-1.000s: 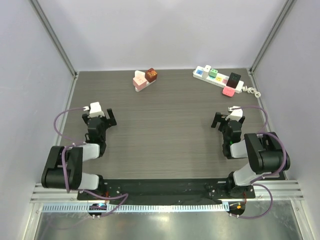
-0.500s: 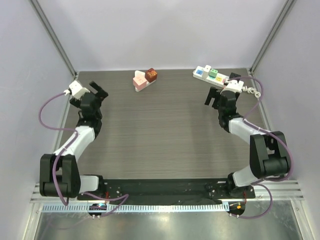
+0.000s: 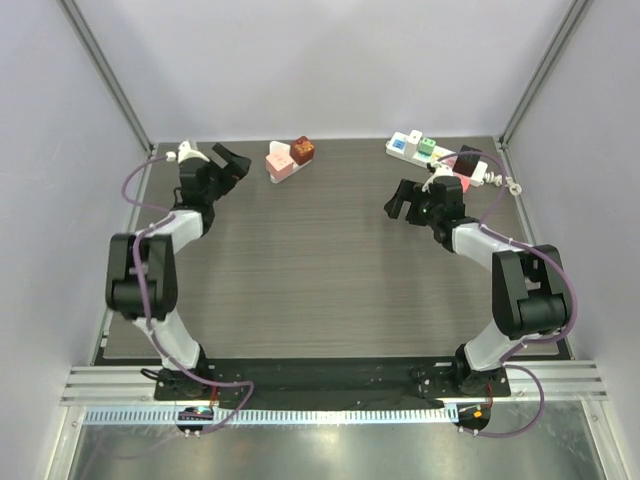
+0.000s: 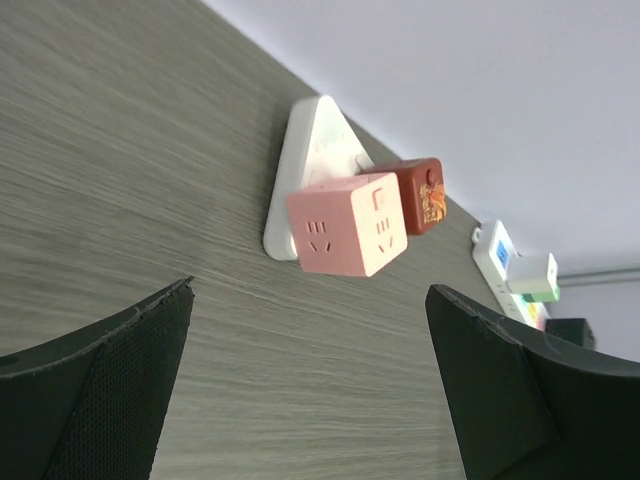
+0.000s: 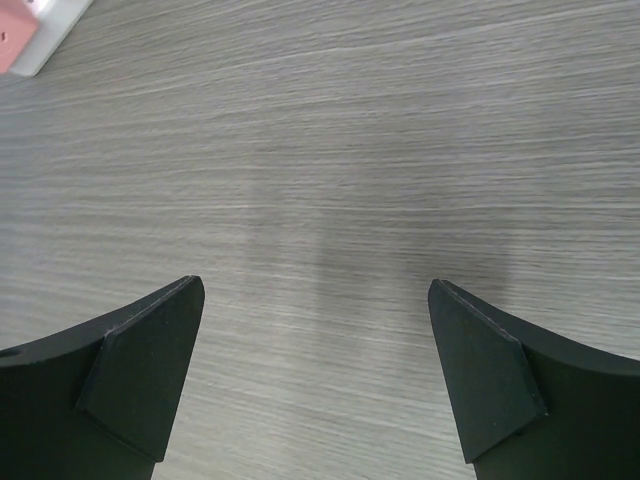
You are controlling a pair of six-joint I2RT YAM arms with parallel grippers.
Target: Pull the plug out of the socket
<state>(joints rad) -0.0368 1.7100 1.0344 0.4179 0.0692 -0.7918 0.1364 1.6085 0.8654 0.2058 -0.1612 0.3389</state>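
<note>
My left gripper is going to grab the pink cube plug (image 3: 278, 156) (image 4: 349, 224) by opposite sides next, to bring the socket closer for unplugging. This will leave the red-brown plug free.
A white triangular socket (image 3: 277, 170) lies at the back of the table with a pink cube plug (image 3: 278, 156) and a red-brown cube plug (image 3: 302, 149) on it. In the left wrist view the socket (image 4: 308, 160), pink cube (image 4: 347, 225) and red-brown cube (image 4: 420, 190) lie ahead of my left gripper (image 4: 310, 290). My left gripper (image 3: 234, 162) is open and empty, a short way left of the socket. My right gripper (image 3: 401, 198) is open and empty over bare table (image 5: 330, 180), well to the socket's right. A corner of the socket (image 5: 40, 35) shows at the top left of the right wrist view.
A white power strip (image 3: 408, 149) with blue, green, black and pink plugs lies at the back right, behind my right arm; it also shows in the left wrist view (image 4: 500, 262). A coiled cord (image 3: 510, 185) lies at its right end. Walls close the table's back and sides.
My left gripper has swung from the left edge toward the back and now points right at the socket. My right gripper has moved left and forward, closer to the power strip.
</note>
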